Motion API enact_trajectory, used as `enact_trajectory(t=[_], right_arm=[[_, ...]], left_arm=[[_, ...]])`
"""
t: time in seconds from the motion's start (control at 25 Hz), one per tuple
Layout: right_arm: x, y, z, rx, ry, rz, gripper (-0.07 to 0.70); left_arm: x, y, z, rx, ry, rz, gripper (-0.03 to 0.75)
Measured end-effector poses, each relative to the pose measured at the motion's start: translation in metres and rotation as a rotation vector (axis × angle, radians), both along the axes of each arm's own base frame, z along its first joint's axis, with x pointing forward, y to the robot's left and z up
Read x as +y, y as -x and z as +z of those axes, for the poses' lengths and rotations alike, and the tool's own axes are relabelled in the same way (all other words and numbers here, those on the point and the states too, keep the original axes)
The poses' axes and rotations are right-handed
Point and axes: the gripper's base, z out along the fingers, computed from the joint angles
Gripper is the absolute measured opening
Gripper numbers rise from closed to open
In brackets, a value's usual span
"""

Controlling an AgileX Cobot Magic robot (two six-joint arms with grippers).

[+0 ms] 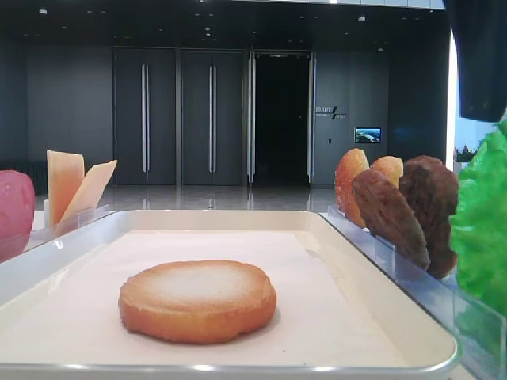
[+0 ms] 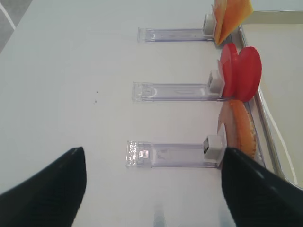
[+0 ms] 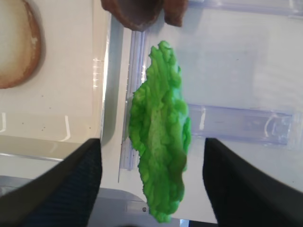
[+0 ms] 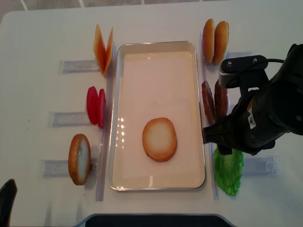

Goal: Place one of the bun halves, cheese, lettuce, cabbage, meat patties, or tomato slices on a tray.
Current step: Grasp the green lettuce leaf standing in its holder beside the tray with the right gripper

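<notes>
The lettuce's broad side (image 4: 227,175) is wider than my open fingers, so my right gripper will next pinch the lettuce by its thin upper edge.
One bun half (image 4: 159,139) lies flat on the tray (image 4: 156,182). The ruffled green lettuce (image 3: 161,142) stands on edge in a clear holder to the right of the tray. My right gripper (image 3: 152,187) is open, one finger on each side of the leaf, neither touching it. My left gripper (image 2: 151,189) is open over bare table at the near left, holding nothing. Meat patties (image 4: 214,101) and two bun halves (image 4: 215,35) stand along the tray's right side. Cheese (image 4: 104,49), tomato slices (image 4: 96,106) and another bun half (image 4: 79,158) stand along its left.
Clear plastic holders (image 2: 168,153) lie flat on the white table on both sides of the tray. The right arm (image 4: 258,118) hangs over the near-right holders. The raised tray rim (image 3: 105,75) runs just left of the lettuce.
</notes>
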Motion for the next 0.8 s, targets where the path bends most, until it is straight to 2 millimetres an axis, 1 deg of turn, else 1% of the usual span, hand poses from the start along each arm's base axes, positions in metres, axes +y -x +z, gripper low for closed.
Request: enact_trajectory(t=[0.04,0.12,0.32,0.4,0.44,0.56,0.8], right_arm=[[-0.0004,-0.0002,0.0,-0.001,0.003,0.001,0.454],[-0.0005,-0.0003,0.0,-0.001,0.004,0.002,0.393],[-0.0008,-0.0005,-0.0003,-0.003,0.01,0.006,0.149],[-0.0009,-0.0006,-0.0003,-0.003,0.012,0.01,0.093],[-0.001,-0.0006,-0.0003,-0.004,0.013,0.012,0.074],[-0.0021,-0.0012,-0.0002,-0.011,0.027,0.02,0.048],[-0.0034,-0.0009,-0.0004,-0.009,0.045,0.039,0.045]], left_arm=[[0.0,0.0,0.0,0.0,0.0,0.0,0.692],[0.0,0.0,0.0,0.0,0.0,0.0,0.692],[0.0,0.0,0.0,0.0,0.0,0.0,0.692],[0.0,0.0,0.0,0.0,0.0,0.0,0.692],[0.0,0.0,0.0,0.0,0.0,0.0,0.692],[0.0,0.0,0.0,0.0,0.0,0.0,0.692],[0.0,0.0,0.0,0.0,0.0,0.0,0.692]])
